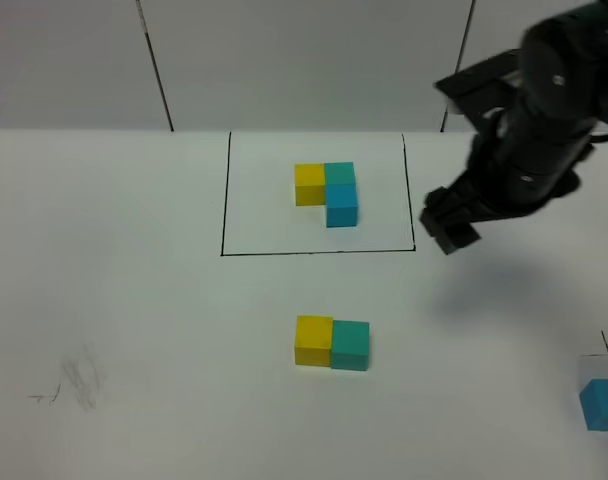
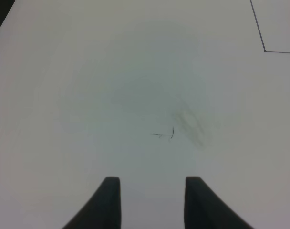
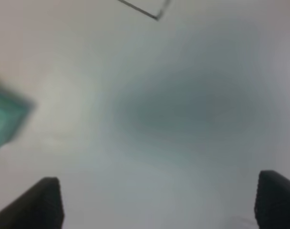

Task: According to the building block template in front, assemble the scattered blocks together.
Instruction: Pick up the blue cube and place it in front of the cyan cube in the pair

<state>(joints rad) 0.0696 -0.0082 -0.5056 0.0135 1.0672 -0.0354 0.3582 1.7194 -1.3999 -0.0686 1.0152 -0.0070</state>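
Observation:
My right gripper grips the loose sky-blue cube (image 1: 604, 404) by its sides next, to complete the L shape like the template (image 1: 327, 192).
The building block template (image 1: 327, 192) is a yellow, teal-green and sky-blue L inside a black drawn rectangle at the back middle. In front of it a loose yellow cube (image 1: 313, 340) touches a loose teal-green cube (image 1: 350, 345). The loose sky-blue cube (image 1: 604, 404) lies alone at the far right edge. My right gripper (image 1: 447, 228) hangs above the table beside the rectangle's right side; the right wrist view (image 3: 154, 200) shows it wide open and empty, with the teal-green cube (image 3: 4, 121) blurred at the edge. My left gripper (image 2: 152, 200) is open and empty over bare table; it is out of the high view.
Faint pencil smudges (image 1: 79, 383) mark the white table at the front left and also show in the left wrist view (image 2: 185, 125). A corner of the drawn rectangle (image 2: 265, 49) shows there too. A small drawn corner mark (image 1: 602, 347) lies near the sky-blue cube.

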